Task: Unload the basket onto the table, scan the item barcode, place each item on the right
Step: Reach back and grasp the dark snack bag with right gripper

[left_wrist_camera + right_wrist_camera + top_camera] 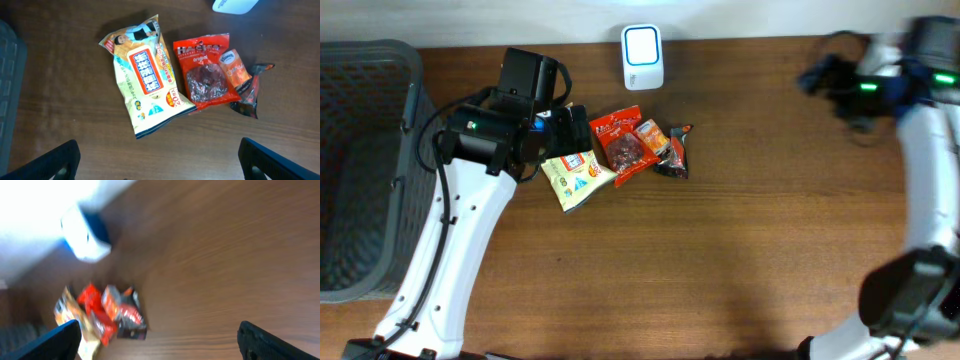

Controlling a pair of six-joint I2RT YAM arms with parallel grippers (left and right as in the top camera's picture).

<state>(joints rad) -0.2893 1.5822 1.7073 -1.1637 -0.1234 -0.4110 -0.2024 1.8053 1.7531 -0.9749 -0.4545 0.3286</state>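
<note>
The robot's right gripper should next scan the dark packet, so it should grab the packet across its reddish middle (676,153) (131,314), which leaves both ends uncovered.
Several snack packets lie in a cluster on the wooden table: a yellow packet (575,178) (145,80), a red packet (625,147) (205,75), a small orange packet (653,135) (235,67) and a dark packet (675,160) (250,95). The white barcode scanner (642,55) (235,4) (85,237) stands at the table's back edge. My left gripper (570,128) (160,167) hovers open just left of the cluster, holding nothing. My right gripper (825,72) (157,345) is open and empty, high at the far right; its view is blurred and shows the packets (105,312) far off.
A dark mesh basket (360,150) (7,100) stands at the left end of the table. Bare wood lies between the packets and the right arm (925,170).
</note>
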